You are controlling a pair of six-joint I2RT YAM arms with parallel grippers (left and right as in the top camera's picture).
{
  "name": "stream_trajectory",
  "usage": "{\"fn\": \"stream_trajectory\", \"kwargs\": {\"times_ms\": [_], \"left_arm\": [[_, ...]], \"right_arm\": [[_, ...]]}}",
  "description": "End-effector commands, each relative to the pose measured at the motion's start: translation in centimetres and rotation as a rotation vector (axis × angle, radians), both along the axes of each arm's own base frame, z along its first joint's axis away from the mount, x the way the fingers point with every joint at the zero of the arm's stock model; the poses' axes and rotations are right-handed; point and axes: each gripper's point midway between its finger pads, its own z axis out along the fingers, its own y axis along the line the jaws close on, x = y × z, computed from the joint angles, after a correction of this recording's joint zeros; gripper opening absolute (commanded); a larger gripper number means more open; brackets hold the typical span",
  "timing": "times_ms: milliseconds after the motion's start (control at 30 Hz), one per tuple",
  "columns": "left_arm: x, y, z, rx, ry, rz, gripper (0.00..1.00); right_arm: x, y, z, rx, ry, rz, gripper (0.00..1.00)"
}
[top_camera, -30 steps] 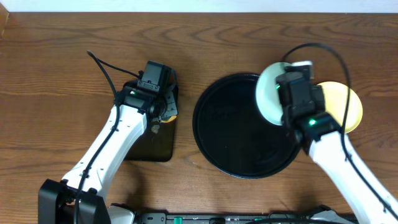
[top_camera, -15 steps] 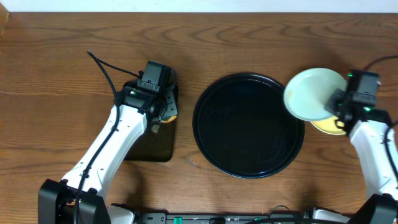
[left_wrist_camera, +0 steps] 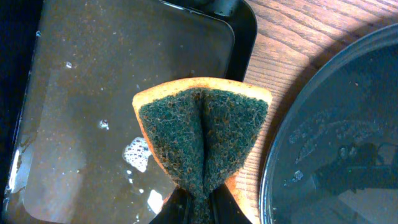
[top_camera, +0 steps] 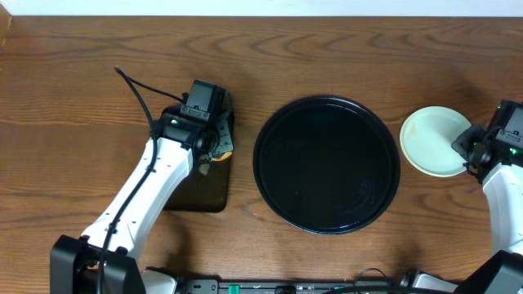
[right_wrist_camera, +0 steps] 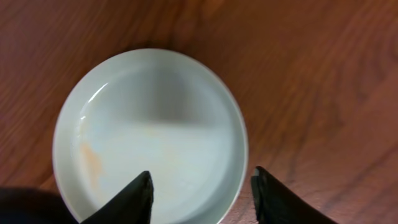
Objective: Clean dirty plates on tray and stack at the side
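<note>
The sponge should stay held in the robot's left gripper: the sponge hangs partly over bare wood and would fall across the rectangular tray's rim if the gripper opened now. The gripper should first move about 9 cm down and about 3 cm to the left, then let go of the sponge in the tray.
The round black tray lies mid-table with nothing on it; its rim also shows in the left wrist view. One pale mint plate lies on the table right of the tray, with a faint orange smear in the right wrist view. The yellow plate and the other mint plate are hidden. My right gripper is open, its fingers straddling the plate's near rim. My left gripper is shut on a green and orange sponge over the rectangular tray.
The small rectangular black tray sits left of the round tray, wet with soap specks. A black cable arcs off the left arm. Bare wood lies behind both trays.
My right gripper carried the mint plate rightward from over the tray's rim, set it on the yellow plate, which is now covered, and opened. The left arm has not moved.
</note>
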Motion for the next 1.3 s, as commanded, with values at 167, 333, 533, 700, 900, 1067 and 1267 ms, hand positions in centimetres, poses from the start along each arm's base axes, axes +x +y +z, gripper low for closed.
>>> {"fn": "stream_trajectory", "kwargs": {"times_ms": [167,333,533,700,900,1067,1267], "left_arm": [[0.1,1.6,-0.4,0.108,-0.011,-0.032,0.08],[0.8,3.7,-0.2,0.282,-0.045,-0.136,0.08],[0.6,3.8,-3.1,0.353,-0.003,-0.312,0.08],[0.0,4.1,-6.4,0.363,0.097,-0.311,0.08],[-0.1,4.2,-8.7,0.364,0.152,-0.291,0.08],[1.6,3.6,-8.1,0.339,0.079,-0.255,0.39],[2.5,2.8,-7.6,0.3,0.043,-0.245,0.69]], "right_arm": [[2.0,6.2,0.1,0.17,-0.065,0.39,0.55],[1.5,7.9,-0.4,0.188,-0.027,0.453,0.55],[1.8,9.6,-0.4,0.181,-0.018,0.523,0.55],[1.9,11.8,-0.5,0.179,0.0,0.599,0.55],[2.1,13.8,-0.5,0.18,0.004,0.656,0.55],[2.2,14.8,-0.5,0.179,0.008,0.686,0.55],[2.2,15.3,-0.5,0.178,0.01,0.701,0.55]]}}
